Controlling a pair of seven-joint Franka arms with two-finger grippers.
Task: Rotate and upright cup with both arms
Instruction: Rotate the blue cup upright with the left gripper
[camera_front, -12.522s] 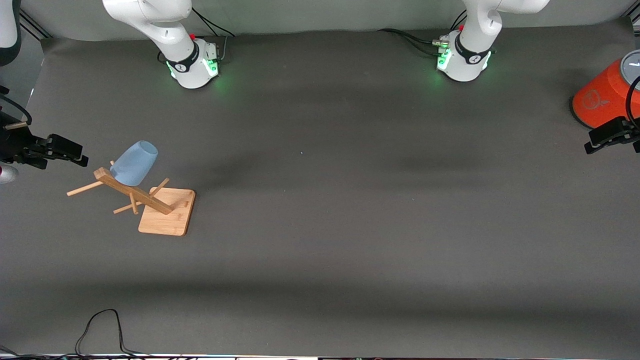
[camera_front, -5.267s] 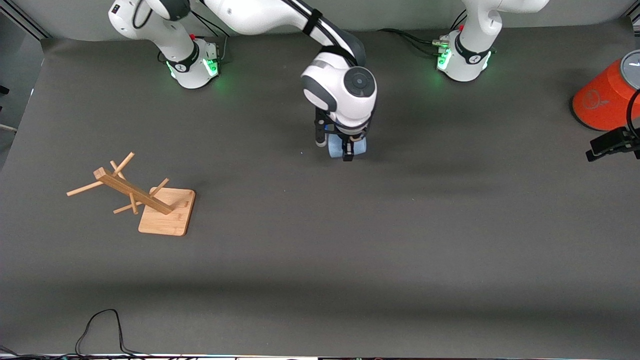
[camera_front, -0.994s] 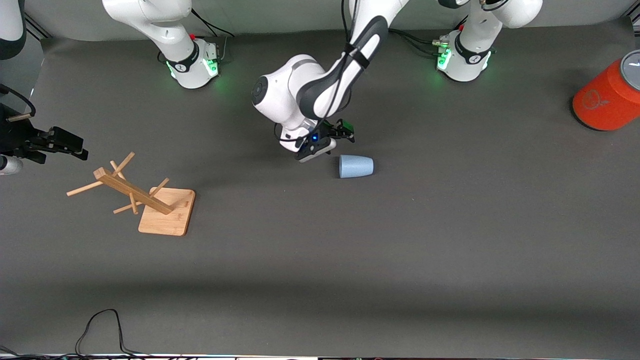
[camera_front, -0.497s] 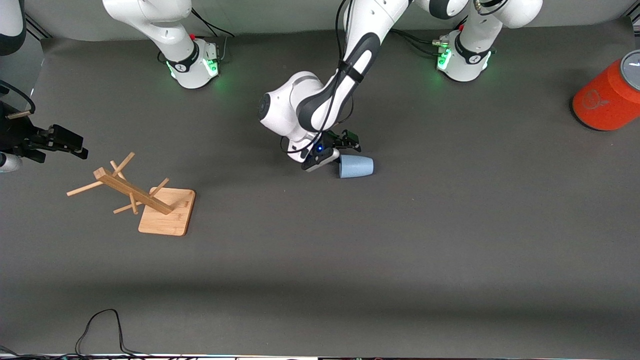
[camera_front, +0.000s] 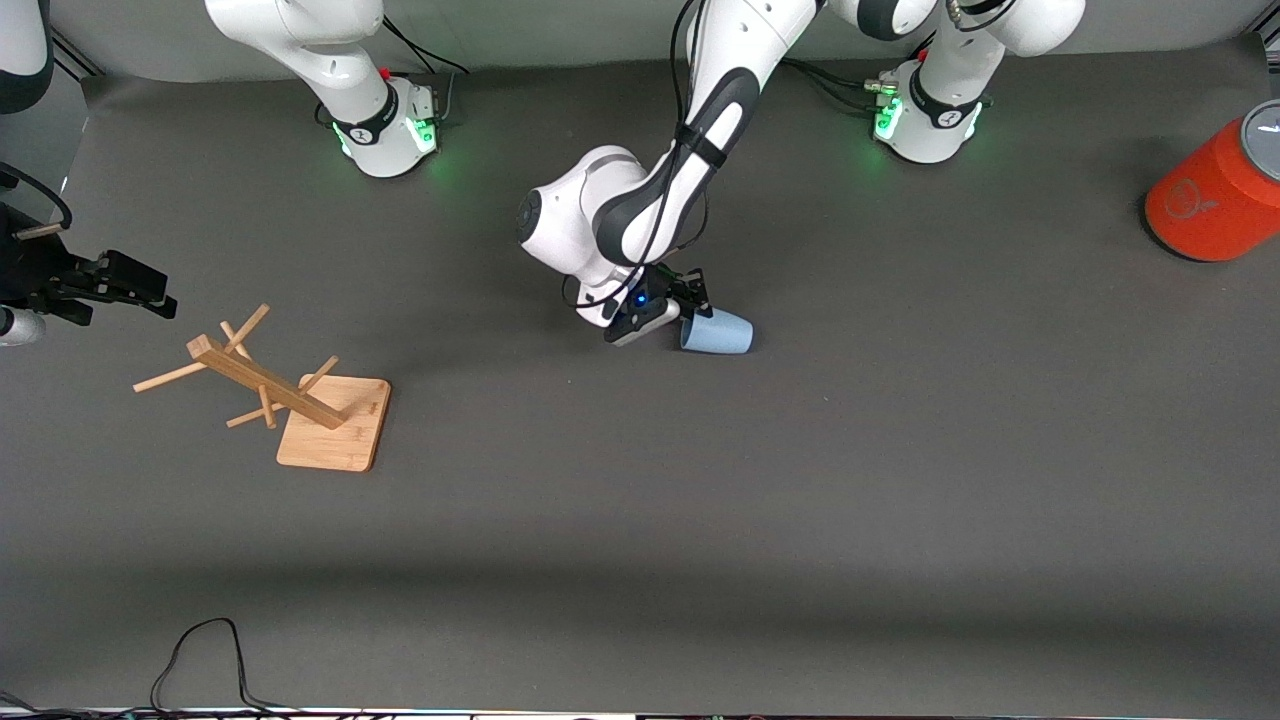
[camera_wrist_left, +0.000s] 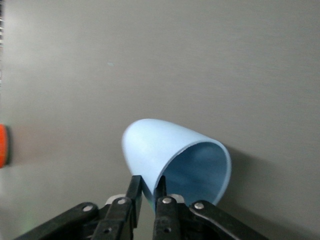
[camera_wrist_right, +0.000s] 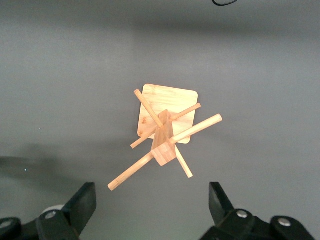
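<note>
My left gripper should keep holding the cup and move about 6 cm outward and about 5 cm up, turning it until the cup stands upright, before letting go, because in the front view the cup is on its side with its base (camera_front: 744, 336) off the table.
The pale-blue cup (camera_front: 722, 333) lies on its side at the middle of the table, mouth toward the right arm's end. My left gripper (camera_front: 693, 305) is shut on its rim. In the left wrist view the cup (camera_wrist_left: 160, 145) faces the camera with its mouth, and the left gripper (camera_wrist_left: 147, 192) pinches the rim wall, one finger inside and one outside. My right gripper (camera_front: 160, 298) waits open and empty at the right arm's end of the table, above the wooden rack (camera_front: 262, 385). In the right wrist view the right gripper (camera_wrist_right: 151, 200) is spread wide over the rack (camera_wrist_right: 165, 137).
The rack stands on a square wooden base (camera_front: 335, 438) with pegs sticking out. A large orange cylinder with a grey top (camera_front: 1215, 200) stands at the left arm's end. A black cable (camera_front: 200, 650) lies at the table edge nearest the front camera.
My left gripper came down to the cup's mouth and shut on its rim. The cup has turned and moved from the rack to the middle of the table. The right arm is back where it was.
</note>
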